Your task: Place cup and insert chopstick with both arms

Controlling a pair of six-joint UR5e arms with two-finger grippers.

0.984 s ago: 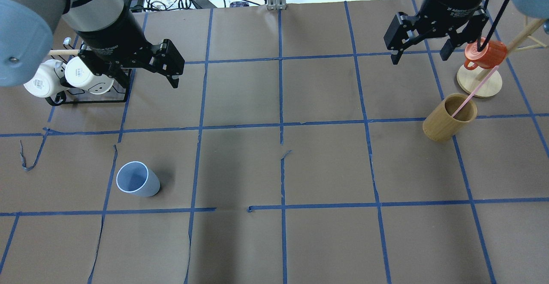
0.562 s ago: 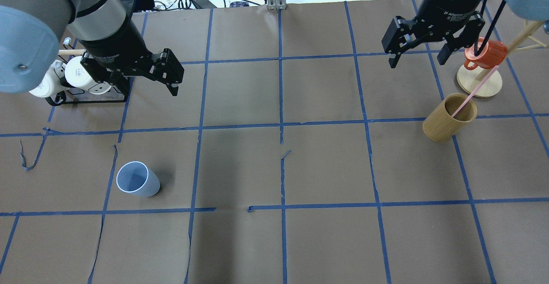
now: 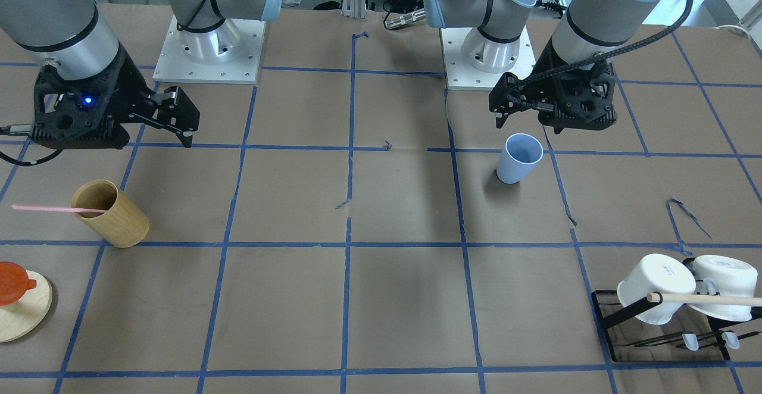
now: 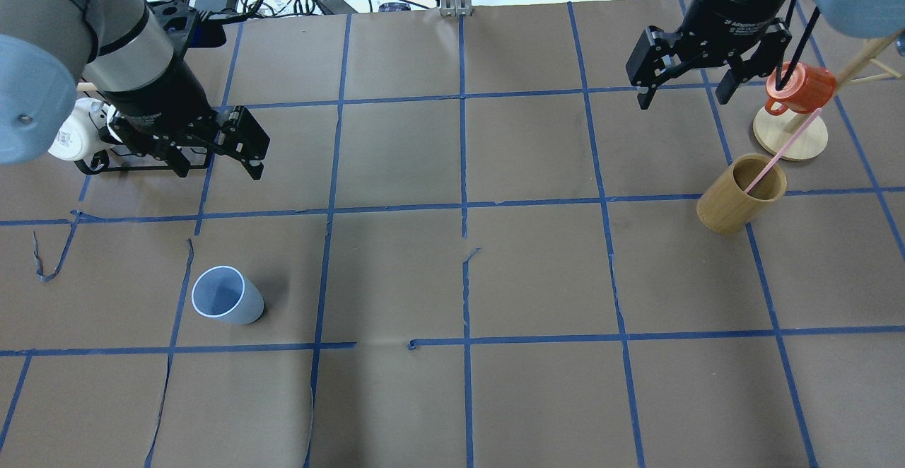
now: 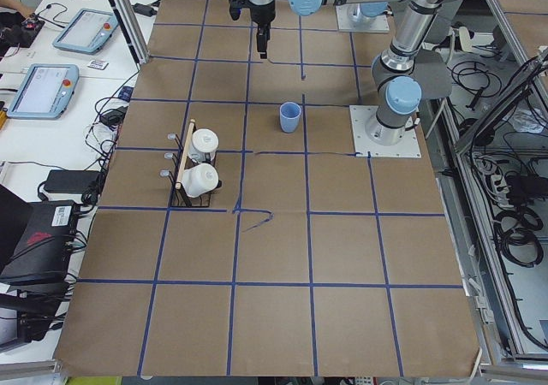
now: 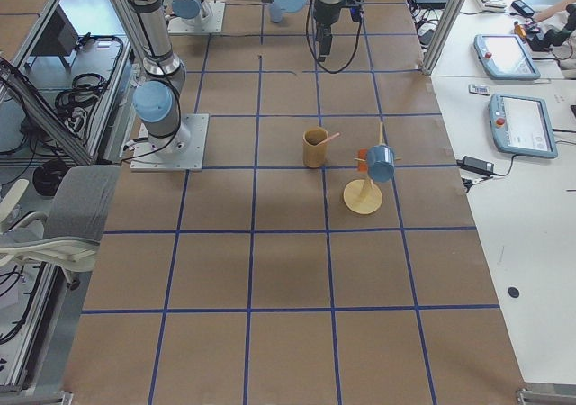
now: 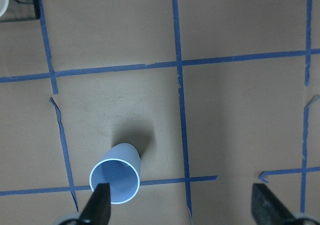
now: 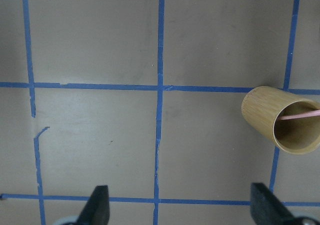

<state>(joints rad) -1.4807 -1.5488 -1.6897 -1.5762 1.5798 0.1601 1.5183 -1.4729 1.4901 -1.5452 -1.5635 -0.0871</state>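
Observation:
The pale-blue cup needs to be placed for the chopstick (image 3: 50, 208), so my left gripper should grab the cup by its rim (image 3: 523, 135) next.
The pale-blue cup (image 4: 228, 305) stands upright on the brown table at the near left; it also shows in the front view (image 3: 519, 159) and at the lower left of the left wrist view (image 7: 115, 181). My left gripper (image 4: 218, 164) hangs open and empty above the table, beyond the cup. The pink chopstick (image 4: 781, 148) leans in the tan wooden holder (image 4: 735, 203) at the right and sticks out over its rim; it also shows in the right wrist view (image 8: 300, 116). My right gripper (image 4: 684, 98) is open and empty, beyond and left of the holder.
A black rack (image 3: 661, 334) with two white mugs (image 3: 655, 287) and a wooden rod stands at the far left, partly under my left arm. A wooden mug tree (image 4: 792, 139) with an orange mug (image 4: 802, 90) stands just beyond the holder.
My left gripper has moved nearer and leftward, toward the cup's side of the table. My right gripper has barely moved. Cup, holder and chopstick have not moved.

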